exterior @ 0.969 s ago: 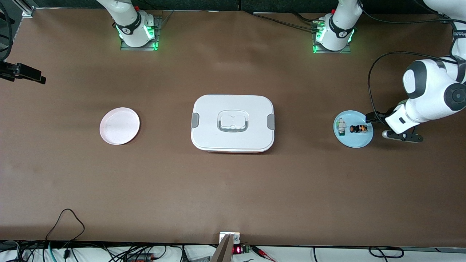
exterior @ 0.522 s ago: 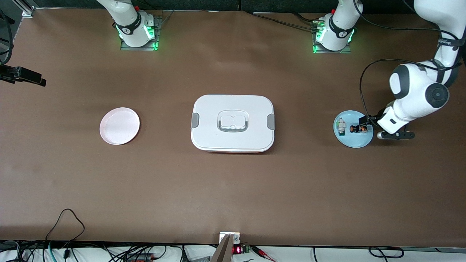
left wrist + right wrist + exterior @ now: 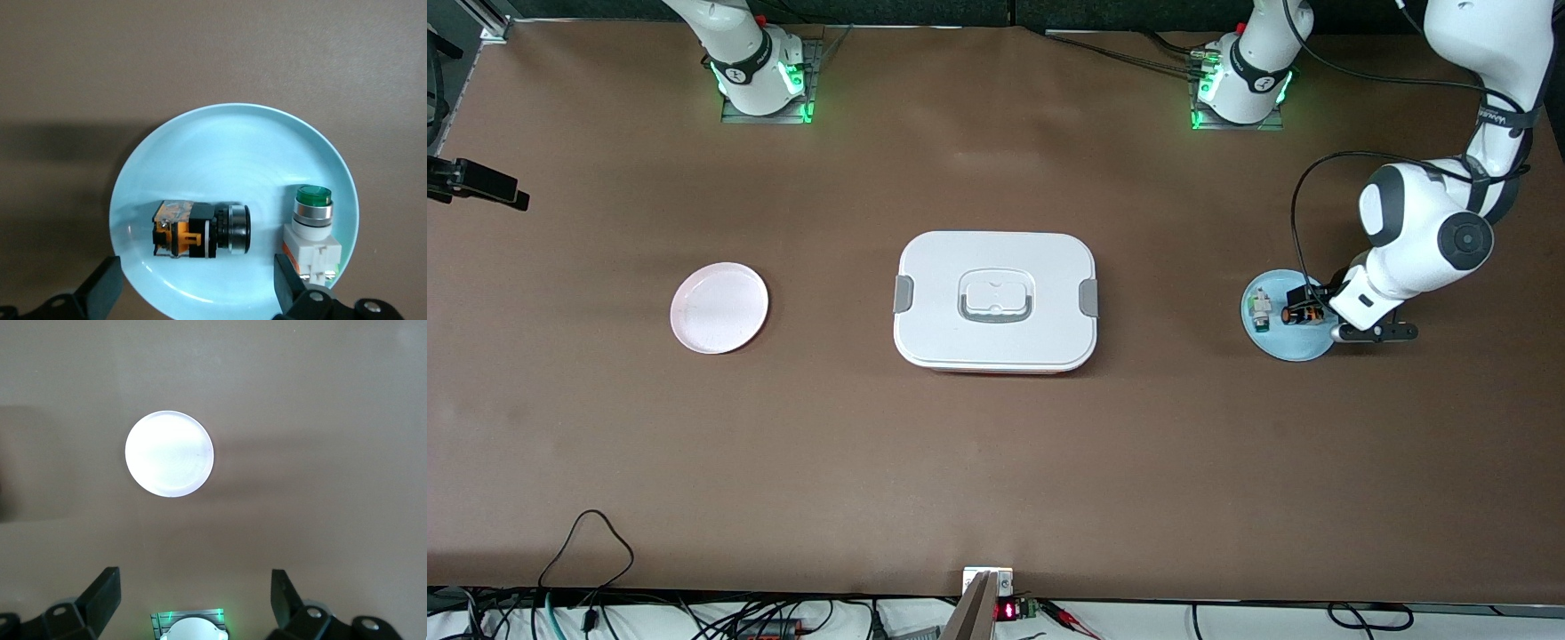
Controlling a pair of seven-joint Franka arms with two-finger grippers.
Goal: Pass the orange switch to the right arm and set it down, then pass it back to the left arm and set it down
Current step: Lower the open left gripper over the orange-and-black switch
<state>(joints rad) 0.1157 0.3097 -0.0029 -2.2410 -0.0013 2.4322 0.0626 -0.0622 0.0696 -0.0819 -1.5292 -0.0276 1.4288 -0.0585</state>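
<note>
I should lower my left gripper about 4 cm toward the orange switch before I close on it, because my fingers are still above the switch and would miss.
The orange switch (image 3: 1301,314) (image 3: 200,230) lies on its side on a light blue plate (image 3: 1282,349) (image 3: 233,153) at the left arm's end of the table. My left gripper (image 3: 1319,313) (image 3: 193,290) hangs over that plate, open, its two fingers standing wide to either side of the switch and touching nothing. The white box (image 3: 996,300) sits shut in the middle of the table. My right gripper (image 3: 193,600) is open and empty, high over the table near its own base; only part of it is in the front view.
A white-and-green component (image 3: 1260,311) (image 3: 312,227) lies on its side on the blue plate beside the switch. A pale pink plate (image 3: 719,308) (image 3: 169,453) lies bare toward the right arm's end. Cables run along the table edge nearest the front camera.
The left arm has lowered its gripper toward the switch. The gripper has stayed open. Box and plates have not moved.
</note>
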